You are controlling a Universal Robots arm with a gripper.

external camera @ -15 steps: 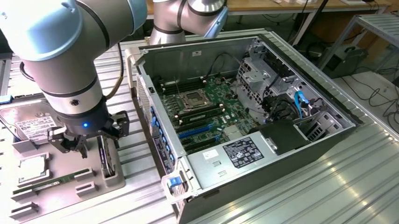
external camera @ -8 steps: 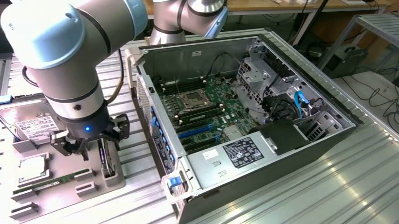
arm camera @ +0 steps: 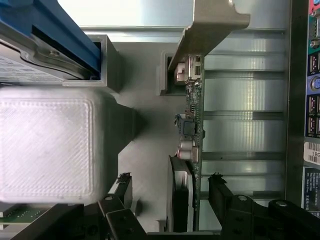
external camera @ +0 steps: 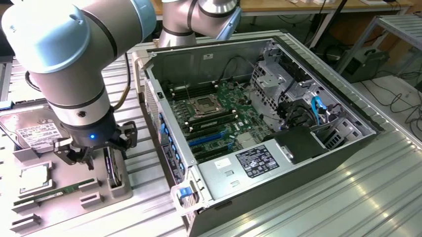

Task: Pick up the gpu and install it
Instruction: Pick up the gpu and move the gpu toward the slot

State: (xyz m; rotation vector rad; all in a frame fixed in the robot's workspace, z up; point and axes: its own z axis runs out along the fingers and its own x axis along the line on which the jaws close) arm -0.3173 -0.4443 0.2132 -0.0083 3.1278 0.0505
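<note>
My gripper's fingers are on both sides of the GPU's dark fan housing. My gripper should close on the housing now.
The gpu (external camera: 113, 171) stands on edge in a slot of the grey parts tray (external camera: 124, 191), at the exterior view's left. In the wrist view the gpu (arm camera: 192, 125) appears edge-on as a thin green-edged card with a dark fan housing and a pale metal end bracket (arm camera: 210, 30). My gripper (external camera: 96, 152) hangs just over the card. In the wrist view my gripper (arm camera: 170, 182) is open, with one black fingertip (arm camera: 122, 185) on each side of the card and daylight between pads and card. Nothing is gripped.
The tray also holds a silver hard drive (external camera: 36, 131), a processor (external camera: 33, 177) and a green memory stick (external camera: 56, 193). A white printed block (arm camera: 47, 145) rises beside the card. The open computer case (external camera: 343, 148) lies to the exterior view's right, its motherboard (external camera: 218, 111) with blue slots (external camera: 207, 140) exposed.
</note>
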